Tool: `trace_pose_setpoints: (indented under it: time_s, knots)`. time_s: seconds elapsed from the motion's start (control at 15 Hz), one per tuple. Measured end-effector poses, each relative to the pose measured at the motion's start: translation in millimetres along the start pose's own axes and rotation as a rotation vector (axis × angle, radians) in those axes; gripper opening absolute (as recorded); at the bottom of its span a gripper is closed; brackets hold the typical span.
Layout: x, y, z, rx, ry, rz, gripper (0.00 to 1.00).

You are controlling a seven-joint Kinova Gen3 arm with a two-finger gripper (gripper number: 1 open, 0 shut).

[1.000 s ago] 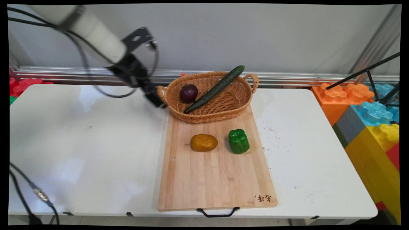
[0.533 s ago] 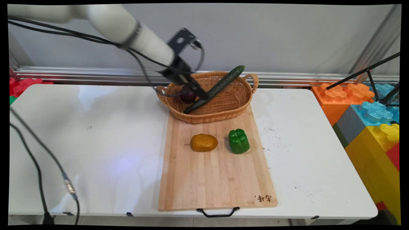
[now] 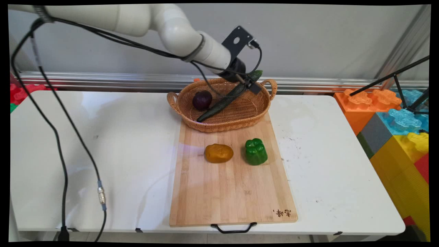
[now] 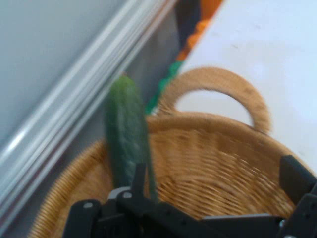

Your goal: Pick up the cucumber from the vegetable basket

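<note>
The long dark green cucumber should be lifted from the wicker basket (image 3: 223, 128) next, so my gripper should grab it by its thick middle (image 3: 235, 92).
A wicker basket (image 3: 223, 128) (image 4: 208, 121) stands at the far end of a wooden cutting board (image 3: 233, 192). In it lie a dark purple onion (image 3: 202, 100) and a long cucumber (image 3: 223, 103) (image 4: 126, 134), which leans with its upper end over the back rim. My gripper (image 3: 252, 85) (image 4: 218, 168) hangs open over the basket's right half, close to the cucumber's upper end. The hand view shows the cucumber just beside the left finger (image 4: 141, 181), and nothing lies between the fingers. Nearer on the board sit a yellow-brown potato (image 3: 218, 153) and a green bell pepper (image 3: 256, 151).
Big coloured toy blocks (image 3: 401, 127) are stacked past the table's right edge, with a black tripod leg (image 3: 394, 77) over them. Black cables (image 3: 61, 144) hang from the arm over the table's left part. A metal rail (image 3: 103, 80) runs along the wall.
The arm has swung right, from the basket's left handle across the basket to the cucumber's upper end. The vegetables and basket have stayed put.
</note>
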Motion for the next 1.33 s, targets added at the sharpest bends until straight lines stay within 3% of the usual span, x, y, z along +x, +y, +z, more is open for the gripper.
trace_pose_setpoints:
  time_s: [0.27, 0.53, 1.33]
  knots:
    - [8.2, -15.8, 20.4, 0.085, -0.004, 0.002, 1.00]
    - [12.3, -21.2, 26.1, 0.127, -0.028, 0.002, 1.00]
    - [2.0, -19.3, 60.6, 0.180, -0.155, -0.046, 1.00]
